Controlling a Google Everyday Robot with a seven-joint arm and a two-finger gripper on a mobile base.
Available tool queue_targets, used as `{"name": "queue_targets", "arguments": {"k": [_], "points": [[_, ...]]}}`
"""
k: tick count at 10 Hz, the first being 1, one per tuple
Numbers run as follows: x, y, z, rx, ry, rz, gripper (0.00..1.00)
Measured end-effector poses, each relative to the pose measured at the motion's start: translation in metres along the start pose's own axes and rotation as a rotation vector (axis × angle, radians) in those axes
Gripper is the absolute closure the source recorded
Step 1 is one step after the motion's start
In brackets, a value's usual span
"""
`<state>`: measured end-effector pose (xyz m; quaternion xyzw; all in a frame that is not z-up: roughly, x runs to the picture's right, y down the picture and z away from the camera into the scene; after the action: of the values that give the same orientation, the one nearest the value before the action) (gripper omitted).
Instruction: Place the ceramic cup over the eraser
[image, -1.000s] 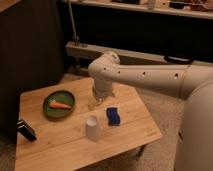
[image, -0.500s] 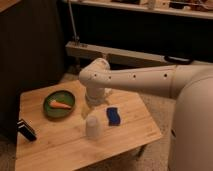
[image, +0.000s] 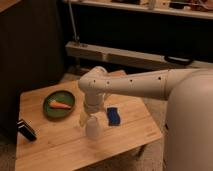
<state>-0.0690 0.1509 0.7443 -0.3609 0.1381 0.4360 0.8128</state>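
Observation:
I should next grab the white ceramic cup by its rim (image: 93, 119) with my gripper. Then I can put the cup over the black eraser (image: 26, 129).
The white ceramic cup (image: 93, 130) stands upright near the middle of the wooden table (image: 55, 145). My gripper (image: 89, 120) hangs straight down from the white arm and sits just above the cup's rim, open, with one pale finger (image: 82, 118) showing to the cup's left. The cup's top is partly hidden by the gripper. The black eraser (image: 26, 129) lies at the table's left edge, well away from the cup and the gripper.
A green plate (image: 49, 112) holding a carrot (image: 60, 105) sits at the back left of the table. A blue block (image: 113, 116) lies just right of the cup. My white body (image: 190, 130) fills the right side, and dark shelving stands behind.
The arm has swung left and forward, bringing the gripper down from near the plate's right side to just above the cup. The cup, eraser and blue block have not moved.

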Motion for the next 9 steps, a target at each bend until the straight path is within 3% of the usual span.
{"name": "queue_targets", "arguments": {"k": [6, 7, 9], "points": [[0.004, 0.014, 0.031, -0.037, 0.053, -0.037, 0.22], [0.005, 0.016, 0.034, -0.04, 0.062, -0.044, 0.27], [0.006, 0.019, 0.04, -0.04, 0.091, -0.056, 0.49]]}}
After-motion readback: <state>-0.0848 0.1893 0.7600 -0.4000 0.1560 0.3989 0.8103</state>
